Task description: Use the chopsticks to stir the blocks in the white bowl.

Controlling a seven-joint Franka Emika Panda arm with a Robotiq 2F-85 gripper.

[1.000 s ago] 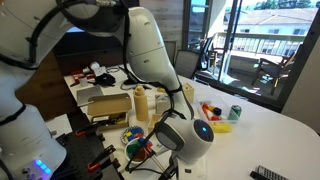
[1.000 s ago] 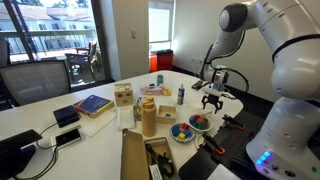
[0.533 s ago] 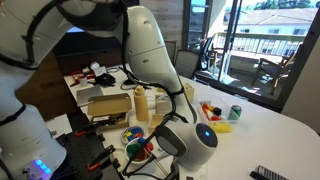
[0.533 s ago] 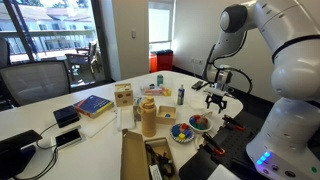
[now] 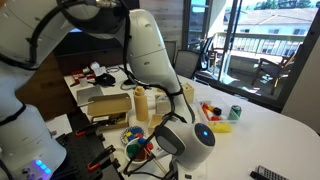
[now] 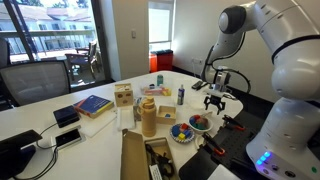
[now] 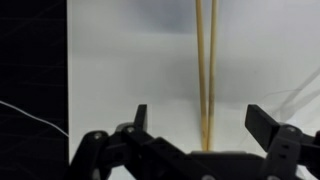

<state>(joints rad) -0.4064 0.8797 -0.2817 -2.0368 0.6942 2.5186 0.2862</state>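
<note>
The chopsticks would stay on the white table if I lifted my gripper now, because my open fingertips leave a gap on each side.
In the wrist view, a pair of light wooden chopsticks [image 7: 205,70] lies on the white table and runs straight away from me. My gripper [image 7: 201,113] is open, with one finger on each side of the chopsticks, and holds nothing. In an exterior view my gripper [image 6: 216,98] hangs low over the white table, just beyond the bowls. A white bowl [image 6: 183,132] holding coloured blocks sits near the table's front edge. It also shows in an exterior view [image 5: 133,135], partly behind my arm.
A second bowl [image 6: 200,123] with red pieces sits beside the white one. A tan bottle, a small bottle [image 6: 181,95], a wooden box [image 6: 124,94] and a book [image 6: 93,104] stand on the table. Cables and tools lie at the near edge.
The arm has shifted only slightly. The gripper stays open over the chopsticks.
</note>
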